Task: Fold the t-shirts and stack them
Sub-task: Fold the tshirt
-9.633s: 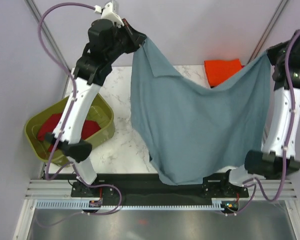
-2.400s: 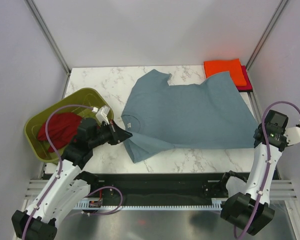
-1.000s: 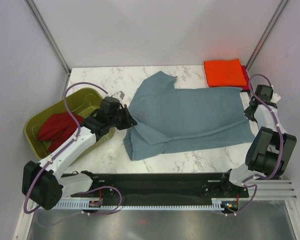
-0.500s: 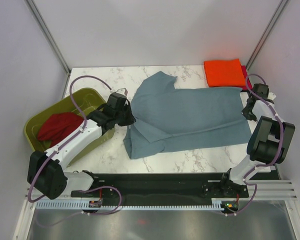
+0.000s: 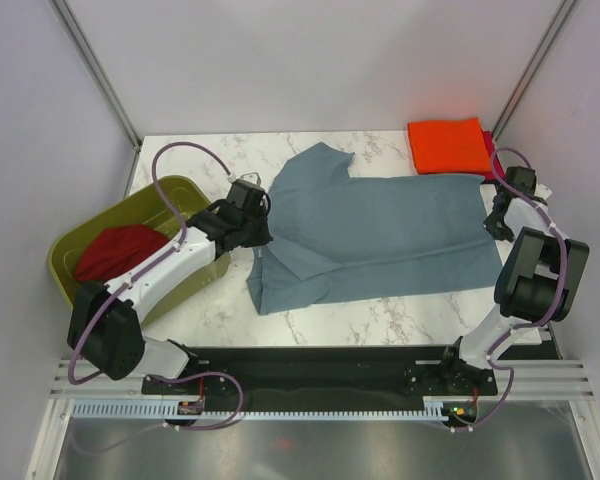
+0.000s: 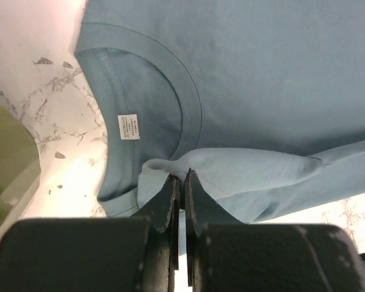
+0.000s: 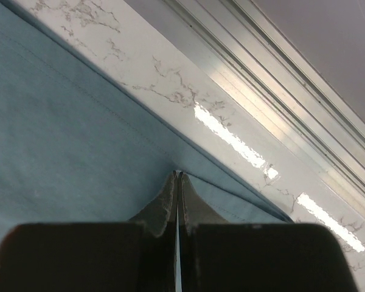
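The bunched fold is low on the shirt beside the collar and would stay in place, so my left gripper should open.
The slate blue-grey t-shirt (image 5: 380,235) lies spread on the marble table, collar to the left, with its near-left part folded over. My left gripper (image 5: 261,232) is shut on a bunched fold of it beside the collar; the left wrist view shows the gripper (image 6: 182,174), the cloth (image 6: 267,85) and the neck label (image 6: 129,126). My right gripper (image 5: 495,214) is shut on the shirt's right edge, and the right wrist view shows the gripper (image 7: 178,174) on the cloth (image 7: 67,134). The folded orange t-shirt (image 5: 446,145) lies at the back right on the magenta-red one (image 5: 492,152). The dark red t-shirt (image 5: 115,250) lies crumpled in the tub.
The olive-green tub (image 5: 170,190) stands at the table's left edge, just beside my left arm. An aluminium rail (image 7: 280,79) runs along the table's right edge close to my right gripper. Bare marble (image 5: 210,165) shows at the back left.
The shirt hung between both raised grippers and now lies on the table. In the last second my left gripper crept a little to the far right with its fold; the right one barely moved.
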Available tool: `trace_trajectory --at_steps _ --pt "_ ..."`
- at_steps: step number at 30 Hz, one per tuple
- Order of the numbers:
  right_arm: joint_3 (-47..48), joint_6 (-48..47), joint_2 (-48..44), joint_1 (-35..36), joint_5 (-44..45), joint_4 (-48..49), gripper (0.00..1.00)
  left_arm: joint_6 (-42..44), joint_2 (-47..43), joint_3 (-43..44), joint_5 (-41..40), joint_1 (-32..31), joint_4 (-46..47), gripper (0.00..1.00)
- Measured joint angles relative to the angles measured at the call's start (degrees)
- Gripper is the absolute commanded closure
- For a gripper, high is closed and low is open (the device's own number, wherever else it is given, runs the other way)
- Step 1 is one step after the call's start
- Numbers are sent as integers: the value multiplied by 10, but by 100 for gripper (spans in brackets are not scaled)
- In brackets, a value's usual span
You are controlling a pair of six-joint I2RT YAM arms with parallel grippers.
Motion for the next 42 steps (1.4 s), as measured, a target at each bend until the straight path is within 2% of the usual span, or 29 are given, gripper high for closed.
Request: trace_trajectory --at_steps 3,4,6,7,9,13,16,20,27,30,34,42 --pt "1 0 4 0 6 0 100 5 12 11 -10 0 -3 97" --pt "2 0 6 0 7 -1 96 6 17 16 -12 0 -4 95" --pt "3 2 8 0 8 -1 93 8 24 22 -16 0 -7 84" --pt "4 2 9 0 8 -1 90 10 29 24 -18 0 -9 75" --pt "6 6 9 0 7 -4 84 14 36 30 -26 0 -13 69" --pt "21 14 7 0 5 -19 71 22 39 54 -36 0 -32 67" --pt "35 19 -1 0 -7 -40 69 37 37 82 -42 0 -42 67" --pt "52 30 -29 0 -24 -85 69 61 12 107 -37 -12 -43 64" --pt "7 50 -100 2 -47 -110 74 70 -22 105 27 -100 -37 64" --pt "-36 54 -114 2 -54 -104 80 70 -23 69 50 -128 -27 65" --pt "-70 58 -111 2 -51 -101 83 59 -23 3 64 -135 -18 65" --pt "-109 74 -87 -1 7 -86 85 28 -1 -82 61 -135 17 65"
